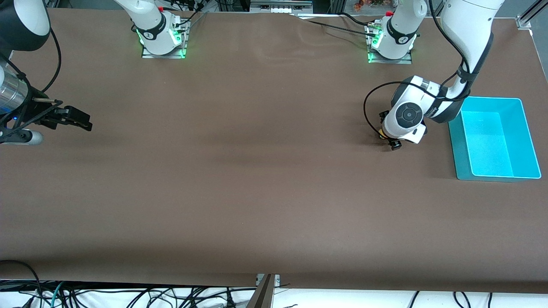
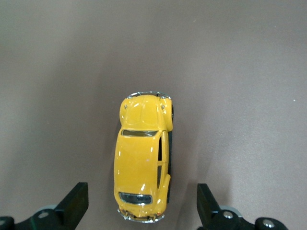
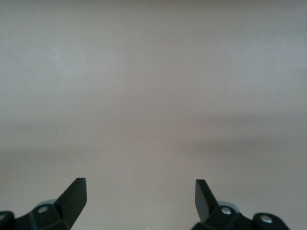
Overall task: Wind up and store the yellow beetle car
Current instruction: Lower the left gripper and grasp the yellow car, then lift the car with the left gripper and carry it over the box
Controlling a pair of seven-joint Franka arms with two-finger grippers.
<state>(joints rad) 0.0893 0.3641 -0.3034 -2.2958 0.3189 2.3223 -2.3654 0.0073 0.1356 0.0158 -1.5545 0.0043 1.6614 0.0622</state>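
My left gripper grabs the cabin sides of the yellow beetle car (image 1: 387,139) next, to store it in the teal bin.
The yellow beetle car (image 2: 143,163) stands on its wheels on the brown table, and only a sliver of yellow shows under the hand in the front view (image 1: 379,136). My left gripper (image 2: 142,203) is open and points down over the car (image 1: 387,139). Its two black fingers (image 2: 76,201) stand one on each side of one end of the car, apart from its body. The teal bin (image 1: 460,145) stands beside it, toward the left arm's end of the table. My right gripper (image 1: 85,121) is open and empty over bare table at the right arm's end, where it waits (image 3: 140,196).
The bin holds nothing that I can see. The two arm bases (image 1: 162,40) (image 1: 391,42) stand along the table edge farthest from the front camera. Cables hang off the nearest edge (image 1: 192,297).
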